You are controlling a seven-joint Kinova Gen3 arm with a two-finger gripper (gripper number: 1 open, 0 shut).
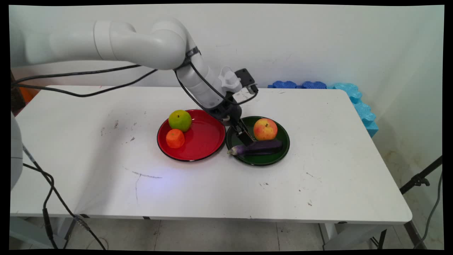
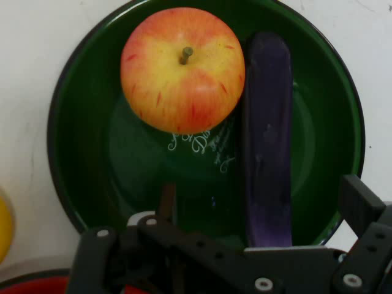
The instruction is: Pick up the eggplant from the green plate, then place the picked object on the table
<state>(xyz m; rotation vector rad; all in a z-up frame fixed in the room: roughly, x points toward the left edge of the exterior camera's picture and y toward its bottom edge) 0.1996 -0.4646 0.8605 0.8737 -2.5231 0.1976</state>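
I should grab the eggplant by its stem end (image 1: 238, 150) with my gripper to lift it from the green plate.
My gripper (image 1: 245, 136) is low over the left part of a dark green plate (image 1: 284, 146). On that plate lie a red-yellow apple (image 1: 265, 129) and a purple eggplant (image 1: 261, 147). In the hand view the gripper (image 2: 263, 205) is open, its two fingers standing either side of the eggplant (image 2: 267, 159) near one end. The apple (image 2: 182, 68) sits just beyond, touching the eggplant's side, inside the green plate (image 2: 73, 184). Nothing is held.
A red plate (image 1: 207, 140) touches the green plate's left side and holds a green round fruit (image 1: 180, 120) and an orange fruit (image 1: 175, 138). Blue foam pieces (image 1: 354, 97) line the table's far right corner. Black cables hang from the arm at left.
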